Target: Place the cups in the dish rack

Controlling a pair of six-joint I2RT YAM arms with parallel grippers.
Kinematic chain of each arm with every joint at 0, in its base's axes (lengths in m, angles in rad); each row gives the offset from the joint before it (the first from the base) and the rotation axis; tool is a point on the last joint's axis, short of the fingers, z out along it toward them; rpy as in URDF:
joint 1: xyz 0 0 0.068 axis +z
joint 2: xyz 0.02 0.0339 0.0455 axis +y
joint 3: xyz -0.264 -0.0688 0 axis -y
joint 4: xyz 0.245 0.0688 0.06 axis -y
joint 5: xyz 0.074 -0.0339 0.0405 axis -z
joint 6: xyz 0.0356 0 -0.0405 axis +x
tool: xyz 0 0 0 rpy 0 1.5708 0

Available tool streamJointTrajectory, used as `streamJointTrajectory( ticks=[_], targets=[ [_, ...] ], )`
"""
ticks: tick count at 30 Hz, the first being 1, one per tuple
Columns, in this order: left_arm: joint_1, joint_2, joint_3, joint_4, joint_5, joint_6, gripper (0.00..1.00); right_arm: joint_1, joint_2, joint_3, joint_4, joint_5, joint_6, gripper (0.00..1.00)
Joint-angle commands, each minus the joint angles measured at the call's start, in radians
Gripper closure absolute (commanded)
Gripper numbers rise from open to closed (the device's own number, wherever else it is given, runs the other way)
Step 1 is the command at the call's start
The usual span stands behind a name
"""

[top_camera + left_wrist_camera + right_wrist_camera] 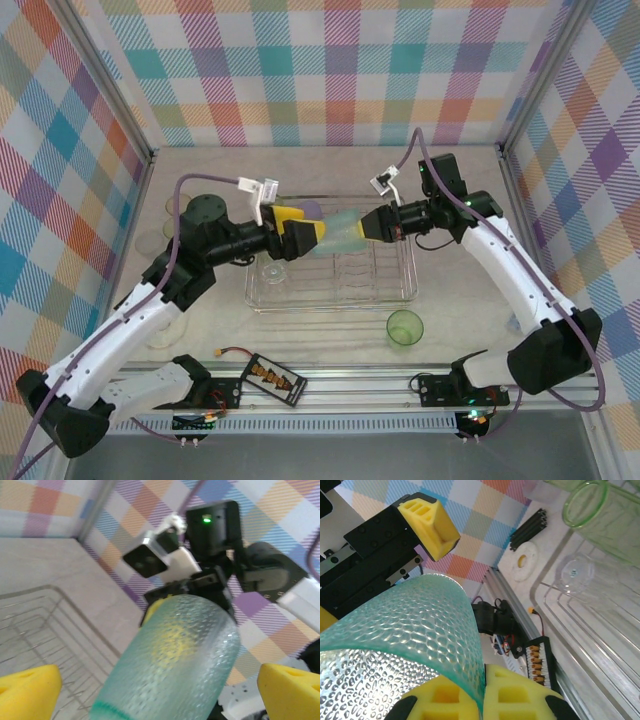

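The fingers of my left gripper barely reach the teal cup's near edge (324, 233) (140, 709). I need to move the gripper about 1 cm back toward its own base before I close on the cup.
A teal cup (340, 232) hangs on its side above the dish rack (400, 292). My right gripper (375, 225) is shut on it, the yellow pads (520, 697) pinching the cup's wall (395, 645) at the rim. My left gripper (300, 238) is open, and its yellow fingers (27, 687) stand wide on either side of the teal cup (170, 665) without closing on it. A clear cup (272, 270) sits inside the rack. A green cup (405, 327) stands on the table in front of the rack.
A lilac cup (312, 210) shows behind the left gripper. Pale cups (150, 240) stand at the table's left. A flat black box (272, 377) lies at the near edge. The rack's wires (30, 630) lie below the left gripper. Checked walls close in three sides.
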Motion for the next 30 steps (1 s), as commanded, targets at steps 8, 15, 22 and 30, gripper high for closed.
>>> streamJointTrajectory(
  ticks=[8,15,22,30],
  targets=[
    [0.007,0.058,0.040,0.081,0.171,0.037,0.00,-0.009,0.023,0.056,0.116,-0.107,0.050,1.00],
    [0.006,0.072,0.023,0.107,0.214,0.035,0.05,-0.011,0.045,0.065,0.130,-0.111,0.063,1.00],
    [0.003,0.088,0.025,0.128,0.247,0.039,0.22,-0.012,0.056,0.074,0.131,-0.108,0.066,1.00],
    [-0.008,0.097,0.026,0.093,0.237,0.061,0.32,-0.014,0.069,0.075,0.148,-0.093,0.084,1.00]
  ],
)
